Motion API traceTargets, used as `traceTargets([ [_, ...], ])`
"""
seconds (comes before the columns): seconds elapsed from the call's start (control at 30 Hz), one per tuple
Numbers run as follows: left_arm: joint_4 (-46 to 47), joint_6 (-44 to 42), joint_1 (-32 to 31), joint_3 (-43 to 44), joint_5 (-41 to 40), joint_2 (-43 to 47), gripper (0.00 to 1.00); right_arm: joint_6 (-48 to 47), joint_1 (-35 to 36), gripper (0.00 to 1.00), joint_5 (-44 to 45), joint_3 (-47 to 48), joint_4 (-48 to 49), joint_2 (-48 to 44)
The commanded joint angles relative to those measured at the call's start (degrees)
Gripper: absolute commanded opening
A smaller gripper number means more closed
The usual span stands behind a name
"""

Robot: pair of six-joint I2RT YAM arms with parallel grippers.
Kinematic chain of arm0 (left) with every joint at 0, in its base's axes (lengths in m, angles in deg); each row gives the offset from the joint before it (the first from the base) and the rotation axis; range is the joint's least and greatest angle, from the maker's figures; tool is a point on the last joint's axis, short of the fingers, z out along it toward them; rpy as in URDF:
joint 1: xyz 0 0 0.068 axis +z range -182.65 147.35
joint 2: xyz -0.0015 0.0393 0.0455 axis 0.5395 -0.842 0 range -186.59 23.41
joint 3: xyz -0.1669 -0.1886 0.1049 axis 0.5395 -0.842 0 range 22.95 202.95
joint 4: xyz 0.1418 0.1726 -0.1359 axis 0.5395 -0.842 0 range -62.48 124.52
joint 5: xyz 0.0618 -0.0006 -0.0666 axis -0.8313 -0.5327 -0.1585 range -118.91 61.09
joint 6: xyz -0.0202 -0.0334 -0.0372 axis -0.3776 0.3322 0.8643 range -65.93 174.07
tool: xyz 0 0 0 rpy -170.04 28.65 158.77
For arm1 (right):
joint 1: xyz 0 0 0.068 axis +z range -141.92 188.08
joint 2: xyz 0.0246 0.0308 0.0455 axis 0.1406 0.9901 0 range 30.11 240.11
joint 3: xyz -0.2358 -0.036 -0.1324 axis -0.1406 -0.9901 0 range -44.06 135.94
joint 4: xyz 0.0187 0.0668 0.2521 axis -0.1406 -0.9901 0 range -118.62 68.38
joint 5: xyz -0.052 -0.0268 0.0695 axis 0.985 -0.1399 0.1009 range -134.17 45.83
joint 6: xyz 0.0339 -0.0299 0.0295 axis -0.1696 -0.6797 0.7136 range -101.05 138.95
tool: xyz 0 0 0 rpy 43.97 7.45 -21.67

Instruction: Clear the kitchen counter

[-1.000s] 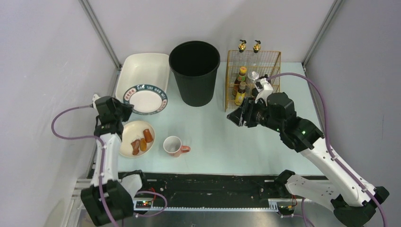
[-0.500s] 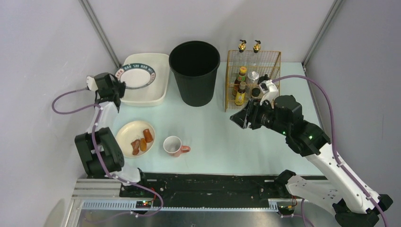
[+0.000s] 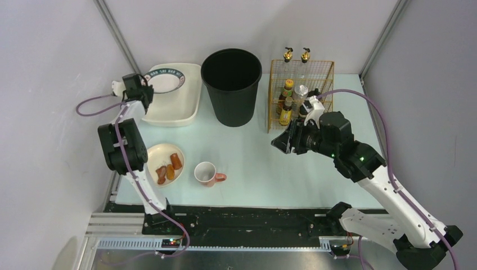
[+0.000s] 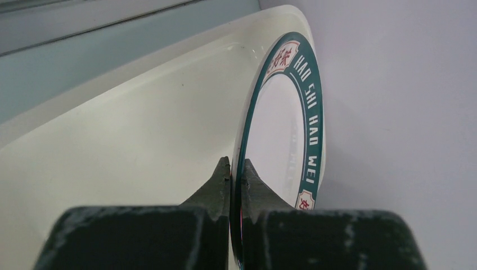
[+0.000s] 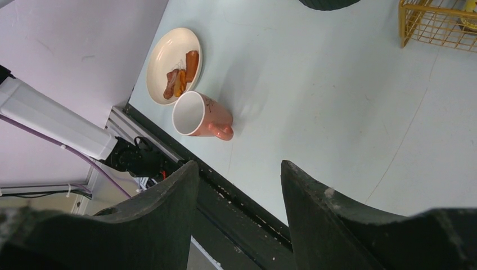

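Observation:
My left gripper should move the steeply tilted plate farther in next, about 6 cm down and about 6 cm outward, since its edge is over the corner rim of the tray (image 3: 183,109). It would drop short if released now.
My left gripper (image 3: 144,91) is shut on the rim of a white plate with a green lettered band (image 3: 164,80) and holds it tilted over the white tray (image 3: 183,109) at the back left. In the left wrist view the plate (image 4: 281,129) stands edge-on between my fingers (image 4: 222,183), with the tray (image 4: 124,146) behind it. My right gripper (image 3: 280,142) is open and empty above the pale mint-green kitchen counter (image 3: 264,163). A cream plate with sausages (image 3: 164,163) and a pink mug (image 3: 207,173) sit on the counter at the front left; both show in the right wrist view, plate (image 5: 171,64) and mug (image 5: 199,115).
A tall black bin (image 3: 231,85) stands at the back centre. A yellow wire rack (image 3: 301,90) with several bottles stands to its right, just behind my right arm. A black rail (image 3: 242,219) runs along the front edge. Grey walls close in both sides.
My left arm has swung the green-banded plate from the counter back and up over the white tray. My right gripper has stayed near the rack, shifting slightly.

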Motion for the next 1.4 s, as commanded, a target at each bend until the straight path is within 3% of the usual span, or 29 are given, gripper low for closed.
traceTargets([
  [0.0, 4.21, 2.97, -1.52, 5.60, -1.65, -3.10, 0.00, -1.36, -0.51, 0.60, -0.87, -0.23, 0.85, 0.80],
  [0.43, 1.21, 5.22, -4.98, 15.67, -2.08, -15.04, 0.00, -1.09, -1.79, 0.61, -1.26, -2.19, 1.47, 0.98],
  [0.5, -0.54, 5.22, -5.39, 17.17, -2.33, -16.16, 0.05, -0.92, -2.05, 0.60, -1.50, -2.49, 1.46, 1.08],
  [0.53, -1.00, 5.27, -5.56, 17.81, -2.40, -16.50, 0.12, -0.88, -2.16, 0.60, -1.60, -2.56, 1.51, 1.23],
  [0.77, -2.95, 5.10, -5.60, 17.48, -2.37, -19.18, 0.38, -0.43, -2.46, 0.61, -2.57, -2.88, 1.57, 1.92],
  [0.93, -5.02, 5.26, -5.18, 19.81, 2.43, -22.57, 0.51, -0.05, -2.44, 0.60, -2.91, -2.92, 1.31, 1.66],
  [1.0, -5.52, 5.24, -5.00, 19.55, 3.81, -22.92, 0.65, 0.14, -2.48, 0.61, -3.05, -2.89, 1.22, 1.33],
  [1.03, -5.69, 5.05, -4.91, 19.04, 4.30, -22.87, 0.85, 0.22, -2.53, 0.60, -3.16, -2.89, 1.17, 1.08],
  [1.1, -6.04, 4.86, -4.60, 17.94, 4.92, -22.64, 0.98, 0.53, -2.57, 0.61, -3.41, -2.89, 0.98, 0.67],
  [1.37, -7.64, 1.60, -3.36, 11.99, 9.33, -15.88, 1.00, 1.16, -2.52, 0.62, -4.71, -2.89, 0.11, -0.96],
])
